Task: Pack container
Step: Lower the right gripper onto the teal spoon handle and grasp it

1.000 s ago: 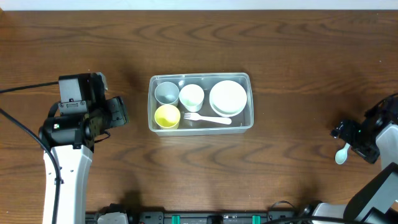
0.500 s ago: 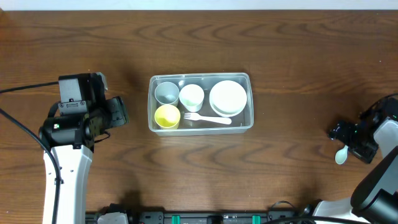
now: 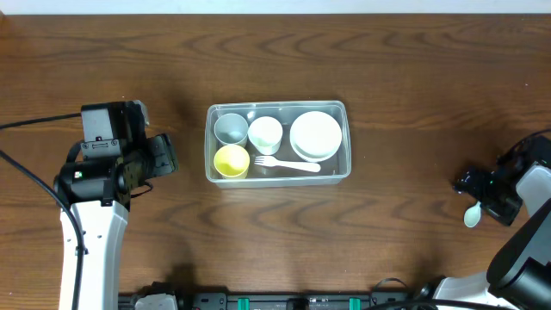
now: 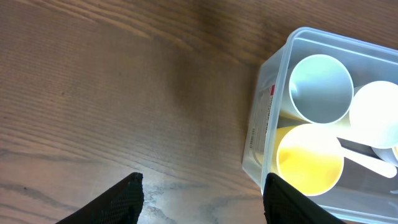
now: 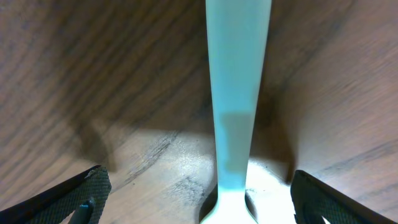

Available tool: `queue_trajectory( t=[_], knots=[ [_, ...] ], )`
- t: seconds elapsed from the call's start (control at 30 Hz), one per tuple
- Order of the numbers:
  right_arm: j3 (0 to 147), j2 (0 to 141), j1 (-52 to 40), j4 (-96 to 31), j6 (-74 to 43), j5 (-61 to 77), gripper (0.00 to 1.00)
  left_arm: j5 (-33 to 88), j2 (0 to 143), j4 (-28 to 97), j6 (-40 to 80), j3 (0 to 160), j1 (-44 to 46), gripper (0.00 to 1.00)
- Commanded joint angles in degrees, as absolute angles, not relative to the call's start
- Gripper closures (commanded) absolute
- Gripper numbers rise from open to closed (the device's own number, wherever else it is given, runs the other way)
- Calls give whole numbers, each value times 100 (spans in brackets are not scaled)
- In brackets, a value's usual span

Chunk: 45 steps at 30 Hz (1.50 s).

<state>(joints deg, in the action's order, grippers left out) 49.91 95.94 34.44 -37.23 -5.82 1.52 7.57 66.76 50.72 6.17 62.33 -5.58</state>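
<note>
The narrow end of the spoon's handle is between my right gripper's open fingers. My right gripper should close now. Closing now would hold the spoon's handle.
The clear container sits mid-table and holds a grey cup, a white cup, a yellow cup, a white bowl and a white fork. My left gripper is open and empty, left of the container; in the left wrist view the container's wall is at the right. My right gripper is open at the far right, low over a pale spoon lying on the table. In the right wrist view the spoon's handle runs between the open fingers.
The brown wooden table runs to its far edge at the top. A black cable trails off the left arm. Nothing else stands near the container.
My right gripper has lowered over the spoon. The spoon, the container and the left arm have not moved.
</note>
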Motion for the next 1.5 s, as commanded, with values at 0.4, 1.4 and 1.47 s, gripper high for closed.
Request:
queue_trajectory(
  t=[0.4,1.4,1.47],
  knots=[
    [4639,9629,3487,-3444,-685,110,14,799,6687,5092,591,6237,-578,38],
    [4641,9629,3485,-3378,-878,110,82,797,6687,5092,591,6237,-578,38],
    [4641,9629,3487,-3365,-921,113,85,797,6687,5092,591,6237,-578,38]
  ],
)
